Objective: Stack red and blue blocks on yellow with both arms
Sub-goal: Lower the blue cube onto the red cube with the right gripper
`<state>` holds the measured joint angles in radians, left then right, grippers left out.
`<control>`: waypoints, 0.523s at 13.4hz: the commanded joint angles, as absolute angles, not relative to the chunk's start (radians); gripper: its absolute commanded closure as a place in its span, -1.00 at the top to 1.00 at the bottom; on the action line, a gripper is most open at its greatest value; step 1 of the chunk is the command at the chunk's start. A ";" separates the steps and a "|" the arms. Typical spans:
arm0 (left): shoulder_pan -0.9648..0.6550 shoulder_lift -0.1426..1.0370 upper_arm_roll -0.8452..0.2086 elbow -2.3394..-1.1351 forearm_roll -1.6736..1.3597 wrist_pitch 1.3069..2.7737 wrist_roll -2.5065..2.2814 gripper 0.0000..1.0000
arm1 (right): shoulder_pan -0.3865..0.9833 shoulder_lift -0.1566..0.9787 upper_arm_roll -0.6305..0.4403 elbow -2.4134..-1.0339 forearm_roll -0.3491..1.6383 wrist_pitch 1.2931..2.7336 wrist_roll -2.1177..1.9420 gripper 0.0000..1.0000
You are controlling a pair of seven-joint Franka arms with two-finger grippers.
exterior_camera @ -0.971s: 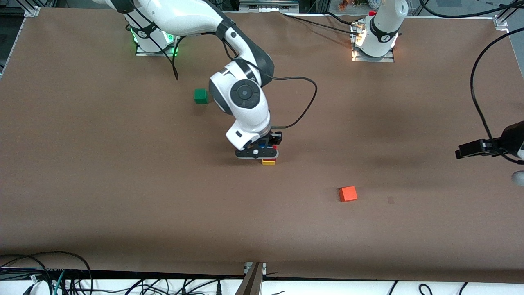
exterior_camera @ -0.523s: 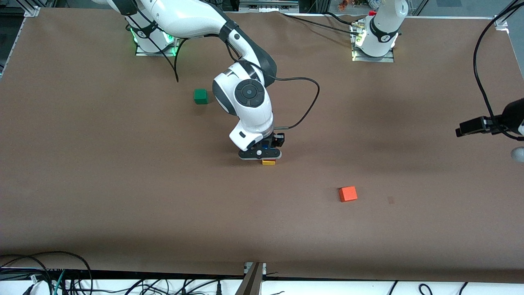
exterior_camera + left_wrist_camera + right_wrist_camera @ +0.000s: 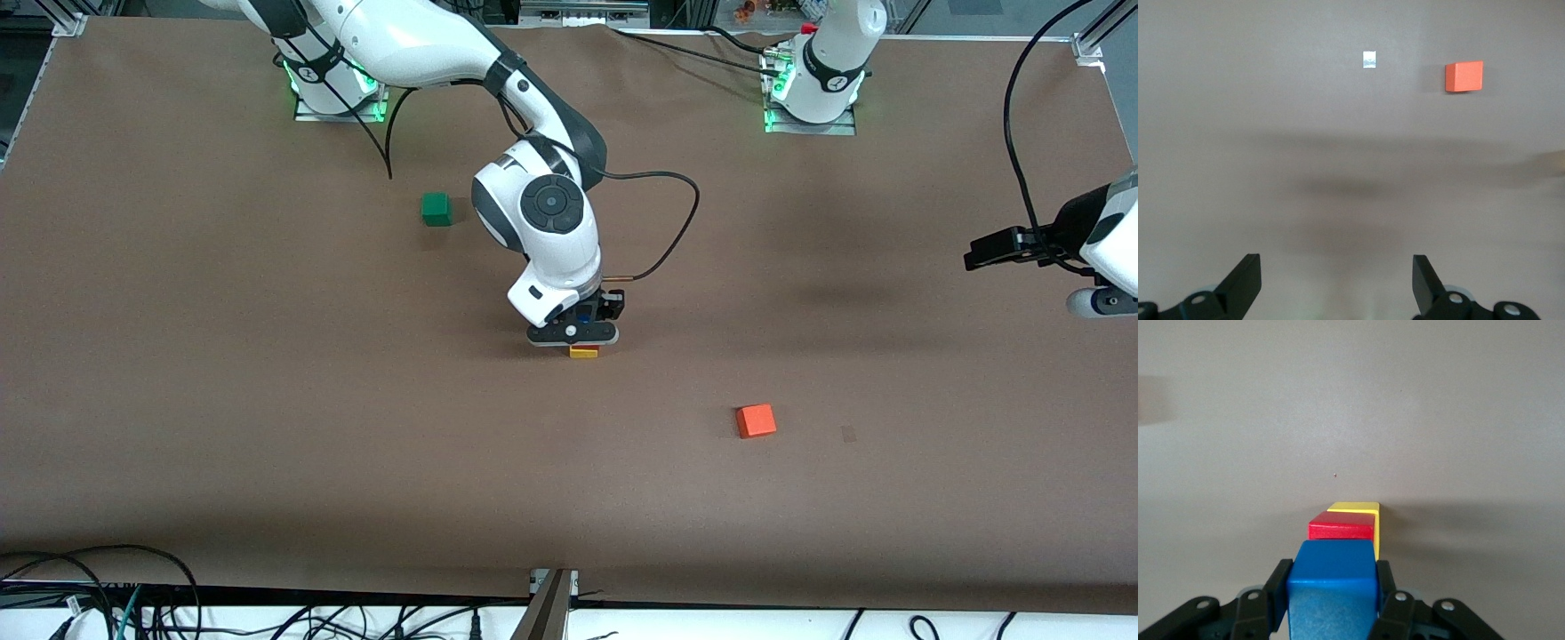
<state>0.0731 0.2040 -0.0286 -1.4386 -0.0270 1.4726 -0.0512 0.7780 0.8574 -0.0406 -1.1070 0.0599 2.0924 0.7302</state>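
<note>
My right gripper opens now, since the blue block [image 3: 1333, 587] sits over the red block [image 3: 1341, 527] in the right wrist view, so the blue block would stand.
My right gripper [image 3: 1331, 577] is shut on the blue block [image 3: 1333, 587], holding it by two opposite sides. Just past and below it, the red block [image 3: 1341, 527] lies on the yellow block [image 3: 1361, 508], set slightly off its edge. I cannot tell whether blue touches red. In the front view the right gripper [image 3: 573, 333] hangs low over the stack at the table's middle; only a strip of the yellow block [image 3: 583, 353] shows under it. My left gripper [image 3: 1336, 280] is open and holds nothing, high over bare table at the left arm's end.
A green cube [image 3: 436, 209] sits nearer the right arm's base. An orange cube [image 3: 756, 420] [image 3: 1464, 76] lies nearer the front camera than the stack, toward the left arm's end, with a small pale mark [image 3: 1369, 59] beside it. Cables run along the table's front edge.
My right gripper has shifted slightly toward the left arm's end with the blue block, settling over the stack. The left arm's hand has drawn back toward its base. Both grippers' states are unchanged.
</note>
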 commanded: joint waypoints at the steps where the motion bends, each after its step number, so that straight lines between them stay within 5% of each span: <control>1: 0.077 0.193 -0.034 -1.447 -0.035 1.485 -0.041 1.00 | 0.793 0.880 -0.046 -1.069 0.041 2.089 0.758 -0.04; 7: 0.081 0.198 -0.025 -1.443 -0.031 1.485 -0.032 1.00 | 0.793 0.888 -0.049 -1.069 0.040 2.095 0.758 0.11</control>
<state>0.0763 0.2041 -0.0247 -1.4386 -0.0270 1.4753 -0.0511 0.7850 0.8626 -0.0410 -1.1069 0.0571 2.0954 0.7359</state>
